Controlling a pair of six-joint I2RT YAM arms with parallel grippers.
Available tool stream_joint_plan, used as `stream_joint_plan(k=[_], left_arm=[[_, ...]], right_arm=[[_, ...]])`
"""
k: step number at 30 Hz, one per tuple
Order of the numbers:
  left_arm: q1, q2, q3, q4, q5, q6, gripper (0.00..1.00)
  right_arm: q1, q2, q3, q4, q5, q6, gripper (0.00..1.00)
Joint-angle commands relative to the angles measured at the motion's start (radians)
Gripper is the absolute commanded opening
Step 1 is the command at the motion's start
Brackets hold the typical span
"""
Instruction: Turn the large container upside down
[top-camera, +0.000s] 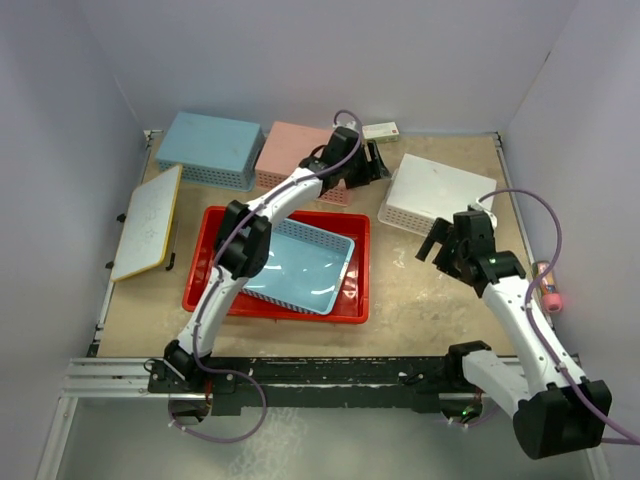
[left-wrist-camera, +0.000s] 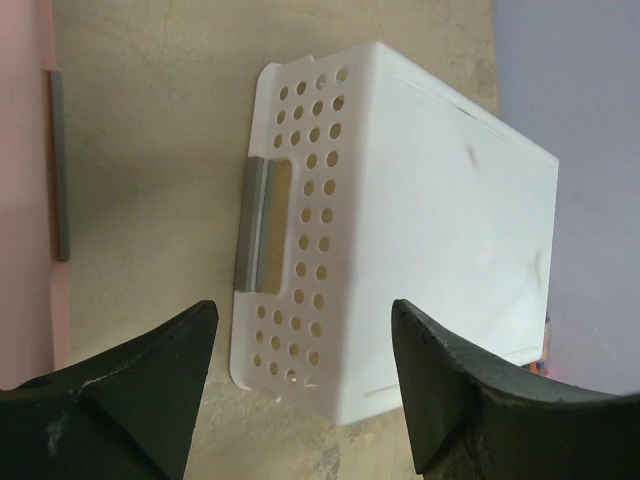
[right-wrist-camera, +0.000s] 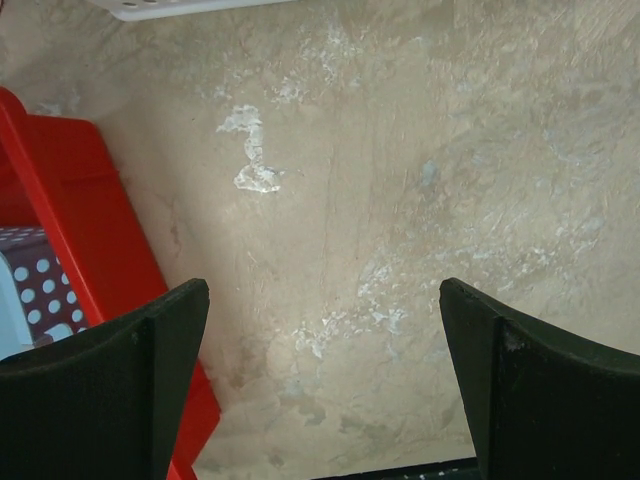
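Next, my left gripper takes hold of the light blue basket (top-camera: 300, 265) by its short-end rim beside empty table, to empty the large container for turning upside down.
The large container, a glossy red tray (top-camera: 300, 316), lies open side up in the middle of the table with a light blue basket (top-camera: 300, 265) inside it. Its right rim shows in the right wrist view (right-wrist-camera: 70, 200). My left gripper (top-camera: 378, 162) is open and empty at the back, between the pink basket and the white basket, just behind the tray's back right corner. In its wrist view the left gripper (left-wrist-camera: 302, 310) points at the white basket (left-wrist-camera: 400, 230). My right gripper (top-camera: 432, 245) is open and empty over bare table just right of the tray, as its wrist view (right-wrist-camera: 325, 290) shows.
An upside-down blue basket (top-camera: 210, 148) and a pink basket (top-camera: 295, 150) stand at the back. The white basket (top-camera: 435, 190) lies upside down at back right. A white board (top-camera: 150, 220) lies at the left. A small box (top-camera: 380, 130) sits by the back wall.
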Motion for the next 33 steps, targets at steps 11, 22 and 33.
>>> stream_joint_plan(k=[11,22,33], left_arm=[[-0.064,-0.647,-0.340,-0.029,-0.154,0.266,0.68],[-0.157,-1.043,-0.876,-0.169,-0.302,0.333,0.69],[-0.428,-1.129,-1.047,-0.155,-0.560,0.211,0.70]], right_arm=[[-0.004,0.290,-0.046,0.438,0.124,0.058,1.00],[-0.091,0.766,0.374,0.502,0.191,0.017,1.00],[-0.107,0.908,0.676,0.447,0.151,-0.028,1.00]])
